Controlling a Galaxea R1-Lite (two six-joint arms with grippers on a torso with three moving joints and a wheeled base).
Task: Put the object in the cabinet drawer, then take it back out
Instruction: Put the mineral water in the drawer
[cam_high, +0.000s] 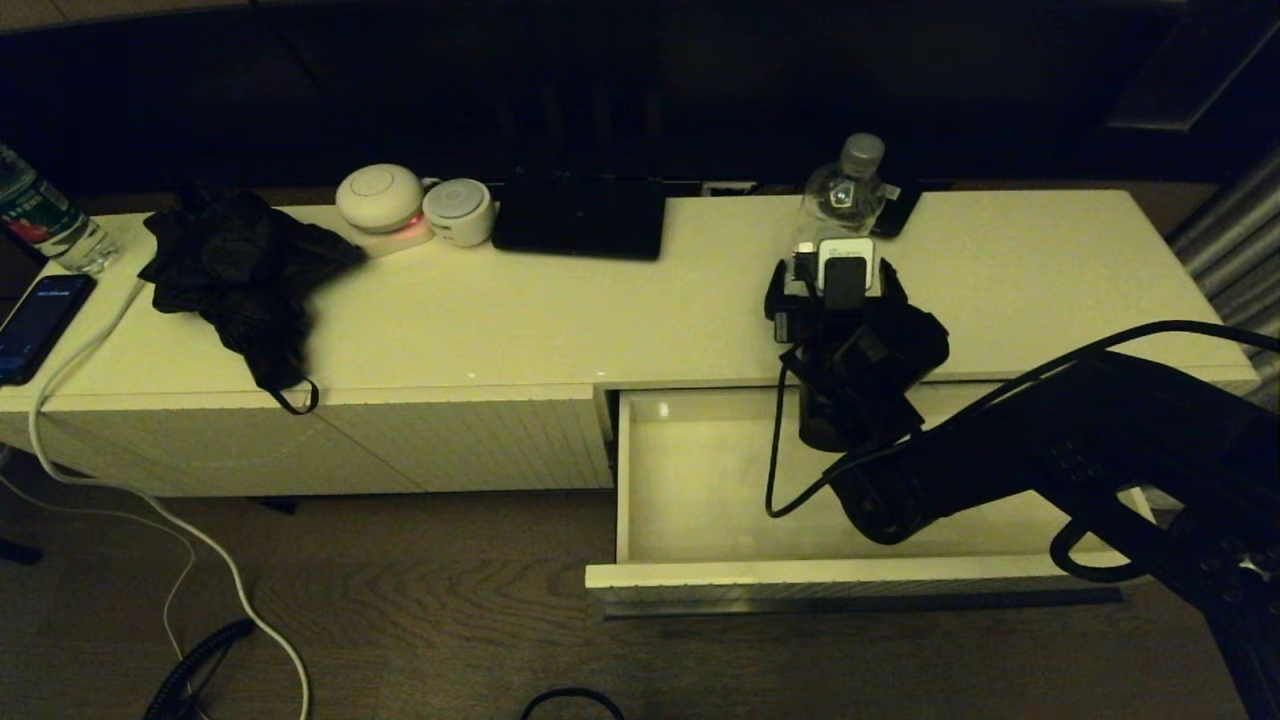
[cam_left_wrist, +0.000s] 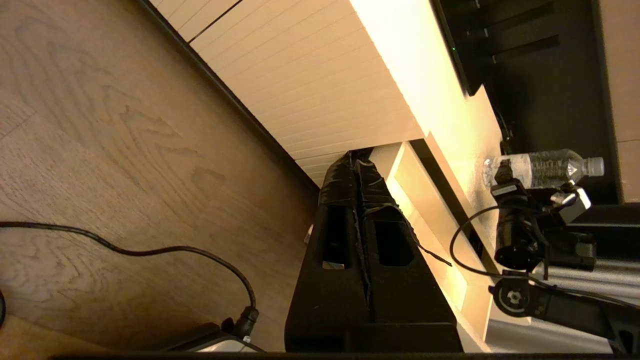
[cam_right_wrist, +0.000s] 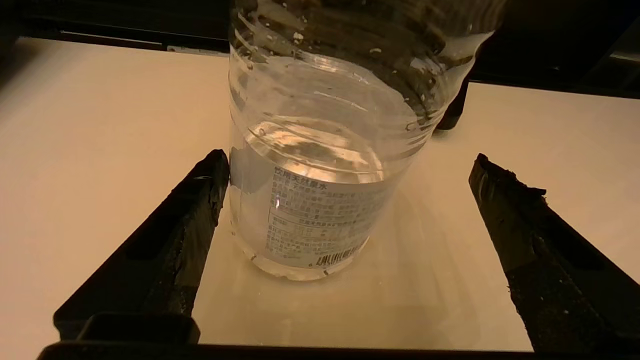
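Note:
My right gripper's fingers reach beside the bottle's pale label (cam_right_wrist: 309, 219), so it is now time to close.
The clear water bottle (cam_high: 845, 190) with a grey-white cap stands upright on the white cabinet top, toward the back right. In the right wrist view the bottle (cam_right_wrist: 310, 200) and its pale label sit between the fingers of my right gripper (cam_right_wrist: 350, 162), which is open. One finger (cam_right_wrist: 200, 210) is close against its side; the other (cam_right_wrist: 505, 215) is well apart. From the head view my right gripper (cam_high: 838, 255) reaches over the open cabinet drawer (cam_high: 850, 572), whose white inside is bare. My left gripper (cam_left_wrist: 357, 157) is shut on nothing, low by the cabinet front.
A black cloth (cam_high: 240, 265), two round white devices (cam_high: 380, 195), a black flat box (cam_high: 580, 215) and a phone (cam_high: 40, 310) lie on the cabinet top to the left. A red-green labelled bottle (cam_high: 40, 220) stands at the far left. A white cable (cam_high: 150, 500) hangs to the floor.

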